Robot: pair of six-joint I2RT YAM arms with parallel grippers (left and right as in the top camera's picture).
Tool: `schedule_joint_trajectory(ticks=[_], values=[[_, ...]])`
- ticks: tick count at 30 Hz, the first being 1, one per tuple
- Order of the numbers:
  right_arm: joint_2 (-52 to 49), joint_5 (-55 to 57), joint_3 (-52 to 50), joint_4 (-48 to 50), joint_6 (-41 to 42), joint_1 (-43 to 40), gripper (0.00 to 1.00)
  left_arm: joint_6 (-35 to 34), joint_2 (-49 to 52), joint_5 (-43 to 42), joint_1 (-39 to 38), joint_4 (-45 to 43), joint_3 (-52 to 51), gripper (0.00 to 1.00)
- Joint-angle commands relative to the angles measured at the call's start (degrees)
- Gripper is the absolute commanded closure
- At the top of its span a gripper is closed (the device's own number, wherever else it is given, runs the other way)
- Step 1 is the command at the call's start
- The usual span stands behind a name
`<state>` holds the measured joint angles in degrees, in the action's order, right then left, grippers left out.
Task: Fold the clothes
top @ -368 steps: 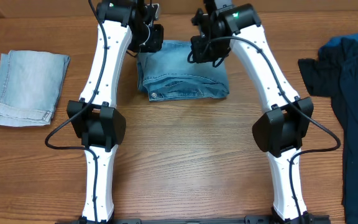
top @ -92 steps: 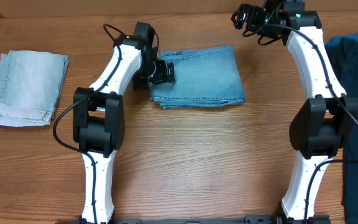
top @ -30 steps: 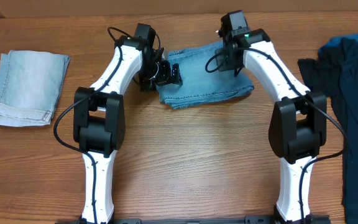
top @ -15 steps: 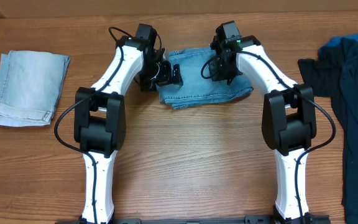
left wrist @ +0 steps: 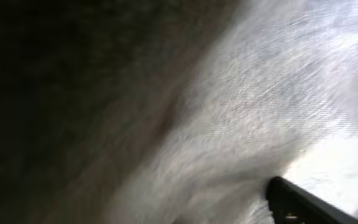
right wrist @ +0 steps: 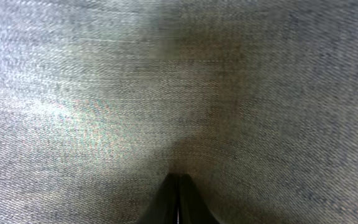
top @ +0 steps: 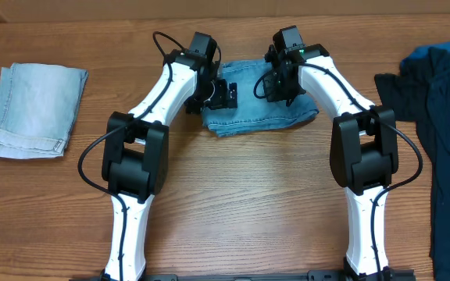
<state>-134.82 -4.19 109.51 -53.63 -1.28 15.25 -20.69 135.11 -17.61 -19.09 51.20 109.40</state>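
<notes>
My left gripper picks up the folded jeans across their layers next, at the jeans' edge facing the pale denim garment. It then stacks them there still folded.
The clothes in the middle are a folded pair of blue denim jeans [top: 264,105] at the back of the table. My left gripper [top: 226,94] sits at the jeans' left edge, its jaws spread wide. The left wrist view is filled with blurred denim [left wrist: 241,106], and only one dark finger [left wrist: 303,202] shows at the lower right. My right gripper [top: 281,83] is shut, its closed tips [right wrist: 179,180] resting on the flat denim [right wrist: 179,81] on top of the fold.
A folded pale denim garment [top: 33,109] lies at the far left. Dark navy and black garments [top: 436,117] are heaped along the right edge. Bare wooden table [top: 241,195] lies between the two arm bases.
My left arm has shifted right, bringing its gripper further over the jeans' left edge. The right gripper has stayed shut on top of the jeans, barely moving over the last half second.
</notes>
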Motion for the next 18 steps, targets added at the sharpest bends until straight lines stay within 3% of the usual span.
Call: schedule_joint_trajectory(ticks=[1,4,12,13,14,15,18], values=[[-2.6,-3.0,-0.8,-1.3,-0.5,0.4,0.96,-0.6,4.3,-12.5,-3.1,-4.1,-2.6,0.33],[-2.6,-3.0,-0.8,-1.4,-1.0,0.4,0.96,-0.5,4.3,-14.4,-3.0,-6.1,-2.6,0.54],[-2.6,-3.7,-0.8,-1.4,-1.8,0.4,0.96,-0.5,4.3,-22.6,-3.1,-10.3,-2.6,0.52],[-2.6,-3.7,-0.8,-1.4,-1.8,0.4,0.96,-0.6,4.3,-23.1,-3.1,-10.6,-2.6,0.62],[-2.6,-3.7,-0.8,-1.4,-1.8,0.4,0.96,-0.6,4.3,-23.4,-3.1,-11.0,-2.5,0.9],[-2.6,-3.7,-0.8,-1.4,-1.8,0.4,0.96,-0.8,4.3,-24.0,-3.0,-11.6,-2.5,0.96],[-2.6,-3.6,-0.2,-1.4,-1.7,0.4,0.96,-1.7,4.3,-25.1,-3.0,-12.5,-1.6,0.96]])
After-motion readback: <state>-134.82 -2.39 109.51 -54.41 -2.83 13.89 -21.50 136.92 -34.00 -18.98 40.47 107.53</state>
